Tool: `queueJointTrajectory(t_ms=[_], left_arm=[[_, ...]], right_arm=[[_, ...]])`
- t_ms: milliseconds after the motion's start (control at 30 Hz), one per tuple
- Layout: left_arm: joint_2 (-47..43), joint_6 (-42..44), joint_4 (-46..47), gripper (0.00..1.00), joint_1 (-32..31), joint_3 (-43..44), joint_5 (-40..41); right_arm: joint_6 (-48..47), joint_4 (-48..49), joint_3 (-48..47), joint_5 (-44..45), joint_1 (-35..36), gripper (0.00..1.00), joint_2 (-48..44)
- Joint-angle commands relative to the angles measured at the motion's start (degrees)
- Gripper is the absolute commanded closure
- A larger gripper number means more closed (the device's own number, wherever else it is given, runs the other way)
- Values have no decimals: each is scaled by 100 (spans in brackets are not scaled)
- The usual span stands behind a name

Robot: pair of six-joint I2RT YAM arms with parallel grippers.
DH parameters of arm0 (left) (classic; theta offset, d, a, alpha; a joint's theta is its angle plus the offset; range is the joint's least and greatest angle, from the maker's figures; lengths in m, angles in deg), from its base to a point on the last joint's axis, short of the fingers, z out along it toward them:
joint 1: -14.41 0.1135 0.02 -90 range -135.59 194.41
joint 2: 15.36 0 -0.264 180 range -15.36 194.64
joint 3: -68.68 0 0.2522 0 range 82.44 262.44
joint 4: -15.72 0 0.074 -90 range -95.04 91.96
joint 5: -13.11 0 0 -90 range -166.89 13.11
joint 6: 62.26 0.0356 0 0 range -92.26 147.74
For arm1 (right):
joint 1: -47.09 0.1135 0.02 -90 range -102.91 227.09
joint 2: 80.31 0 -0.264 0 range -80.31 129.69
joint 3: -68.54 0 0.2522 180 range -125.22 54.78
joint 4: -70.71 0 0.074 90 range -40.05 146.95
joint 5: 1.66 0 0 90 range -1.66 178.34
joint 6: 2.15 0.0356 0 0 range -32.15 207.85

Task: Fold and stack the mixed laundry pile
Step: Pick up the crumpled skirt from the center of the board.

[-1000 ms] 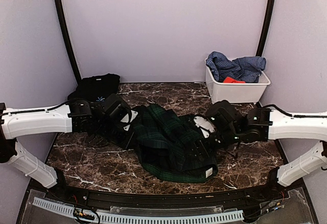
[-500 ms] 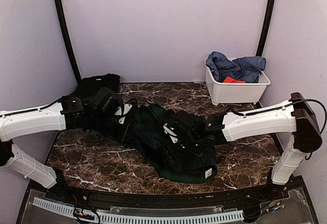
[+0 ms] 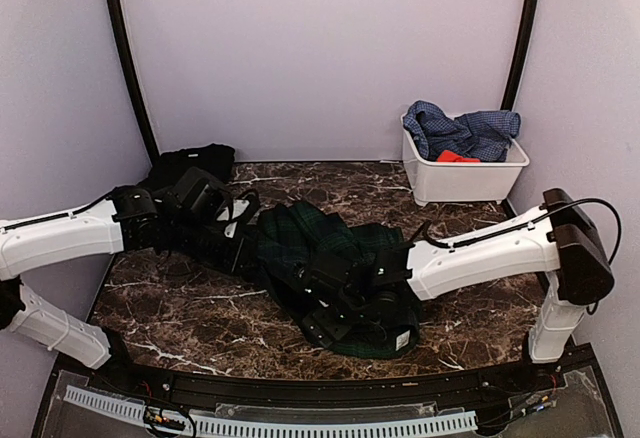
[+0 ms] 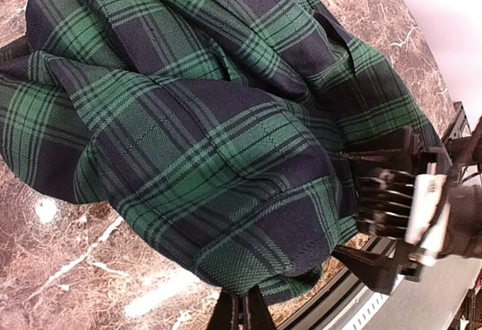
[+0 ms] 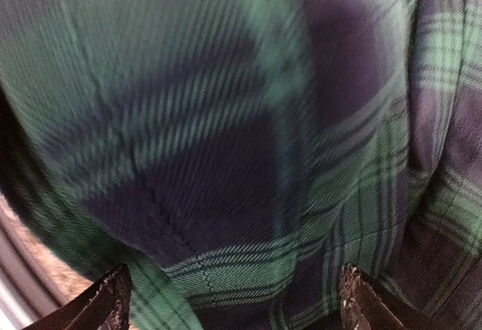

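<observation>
Next, my right gripper grabs the plaid garment (image 3: 300, 243) by its waistband (image 3: 314, 319), apart from my left gripper's hold, to spread the garment for folding.
The dark green-navy plaid garment (image 3: 300, 243) lies crumpled at the middle of the marble table (image 3: 170, 308). My left gripper (image 3: 250, 248) sits at its left edge. In the left wrist view its fingertips (image 4: 241, 316) are pressed together, with the plaid hem (image 4: 226, 194) caught at their tips. My right gripper (image 3: 335, 318) reaches across from the right onto the near part of the garment. Its fingers (image 5: 113, 300) stand wide apart over the plaid cloth (image 5: 226, 157), with nothing pinched between them; the right gripper (image 5: 237, 304) is open. It also shows in the left wrist view as a black gripper (image 4: 407, 202).
A black garment (image 3: 190, 166) with a small blue print lies at the back left corner. A white bin (image 3: 465, 180) at the back right holds a blue checked shirt (image 3: 465, 130) and a red-orange piece (image 3: 457, 157). A black rail (image 3: 300, 388) runs along the near edge.
The right arm has swung from the right side across to the near middle of the plaid garment, and its jaws have widened. The left gripper has drawn slightly back and left.
</observation>
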Motion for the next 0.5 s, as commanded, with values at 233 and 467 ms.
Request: queueJointTrajectory(t_ms=[233, 467], left_arm=[[-424, 85, -91, 100, 220, -186, -58], [-459, 99, 33, 100, 340, -247, 65]], right_arm=[[707, -970, -43, 1995, -119, 78, -289], [-142, 187, -148, 1644, -606, 100, -1377]])
